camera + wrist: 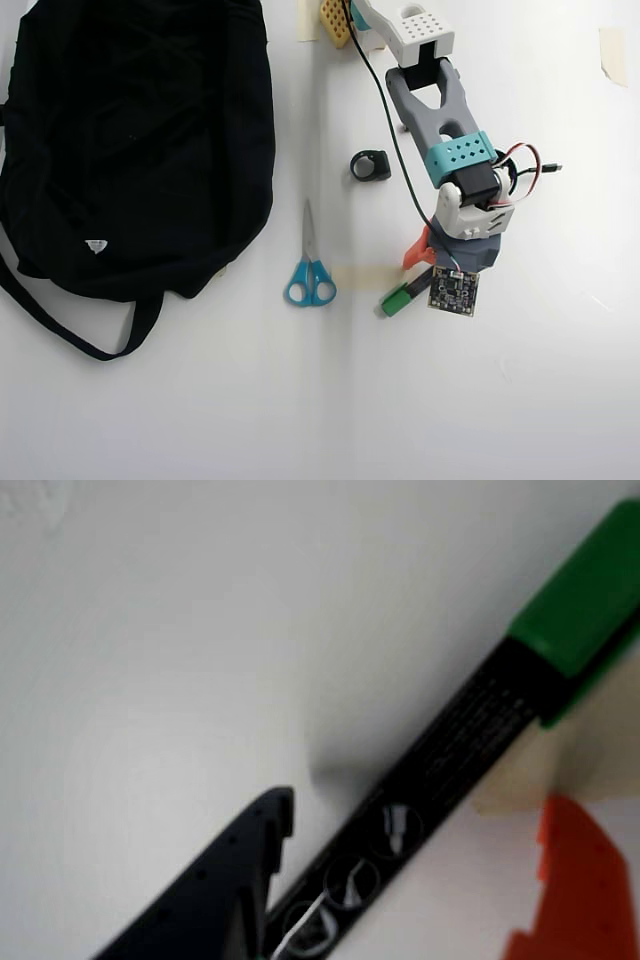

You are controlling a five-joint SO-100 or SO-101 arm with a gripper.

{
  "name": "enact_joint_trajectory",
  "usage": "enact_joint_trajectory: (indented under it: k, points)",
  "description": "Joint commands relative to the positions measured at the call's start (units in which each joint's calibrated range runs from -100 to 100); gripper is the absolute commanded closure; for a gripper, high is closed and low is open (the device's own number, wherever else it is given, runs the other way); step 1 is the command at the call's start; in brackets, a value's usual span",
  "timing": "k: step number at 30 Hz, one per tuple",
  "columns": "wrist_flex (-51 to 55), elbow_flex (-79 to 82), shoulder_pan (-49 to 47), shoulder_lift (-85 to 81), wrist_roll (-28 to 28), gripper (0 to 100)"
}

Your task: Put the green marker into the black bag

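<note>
The green marker [460, 730] has to go into the black bag, so I will grab the marker by its black body [398, 826] with my gripper next.
The green marker [398, 298] lies on the white table with its bright green cap sticking out to the lower left from under my wrist. In the wrist view the marker [460, 730] runs diagonally, black barrel with white markings and green cap at the upper right. My gripper [420, 805] is open around it, the dark finger [230, 880] at its left side and the orange finger [580, 880] apart on its right. In the overhead view the gripper [428, 275] is low over the marker. The black bag [130, 140] lies far left, strap trailing below it.
Blue-handled scissors [310, 270] lie between the bag and the marker. A small black object [370, 165] sits beside the arm. Beige tape pieces are stuck on the table at the top [308, 20] and the top right [612, 50], and under the marker [520, 775].
</note>
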Motion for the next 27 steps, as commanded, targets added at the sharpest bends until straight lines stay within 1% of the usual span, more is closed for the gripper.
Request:
enact_joint_trajectory:
  k: [1,8,14,16,27]
  points:
    - [0.35,0.57,-0.59,2.01,0.15,69]
    - [1.56,0.57,-0.59,2.59,0.15,69]
    - [1.56,0.57,-0.59,2.59,0.57,81]
    - [1.56,0.57,-0.59,2.59,0.62,82]
    - [2.59,0.57,-0.52,2.59,0.68,83]
